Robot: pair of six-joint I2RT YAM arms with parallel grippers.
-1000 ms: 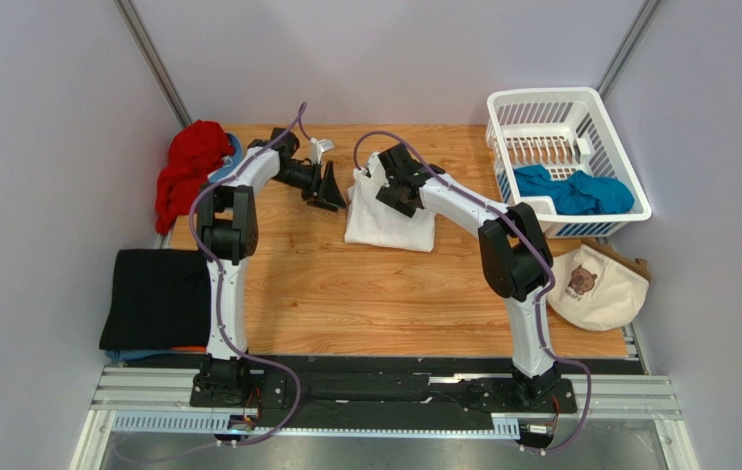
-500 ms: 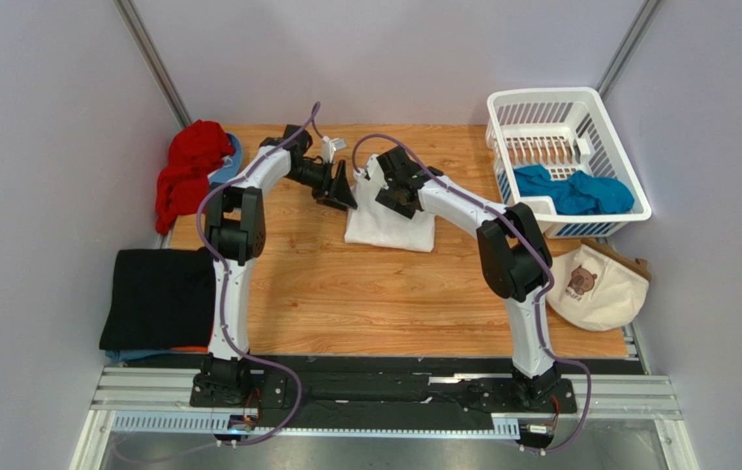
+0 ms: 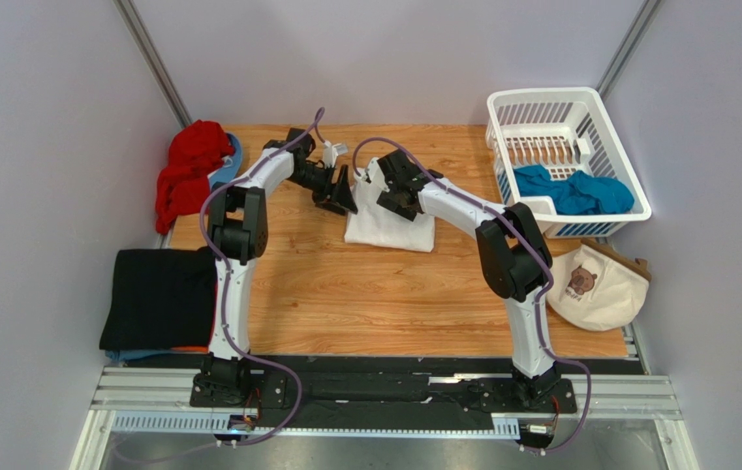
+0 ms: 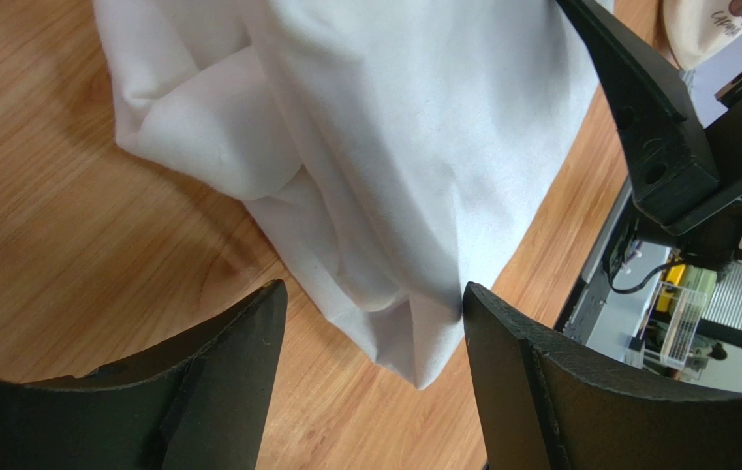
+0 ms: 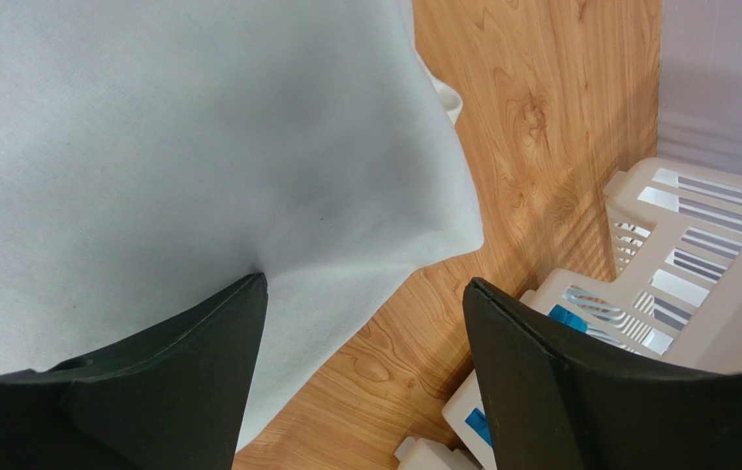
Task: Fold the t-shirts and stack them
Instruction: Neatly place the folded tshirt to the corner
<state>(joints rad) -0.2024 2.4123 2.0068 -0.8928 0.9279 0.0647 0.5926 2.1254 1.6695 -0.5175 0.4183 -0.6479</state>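
Observation:
The left gripper grabs the folded white t-shirt's corner nearest the black shirt next, to stack the t-shirt there still folded.
A white t-shirt (image 3: 389, 220) lies roughly folded on the wooden table (image 3: 375, 294) at the back middle; no print shows. My left gripper (image 3: 345, 191) is open at its left edge, its jaws either side of a cloth corner (image 4: 424, 343). My right gripper (image 3: 391, 194) is open and rests on the shirt's top; one finger (image 5: 149, 382) presses the cloth (image 5: 198, 166). A folded black shirt (image 3: 157, 297) lies at the left over orange and teal cloth. A teal shirt (image 3: 573, 191) sits in the white basket (image 3: 629, 211).
A red cloth heap (image 3: 188, 168) lies at the back left corner over something blue. A cream bag with a bear picture (image 3: 600, 284) sits at the right table edge. The basket's rim shows close to my right gripper in the right wrist view (image 5: 679, 284).
My left gripper has moved right, up to the white shirt's left edge. The right gripper has barely moved.

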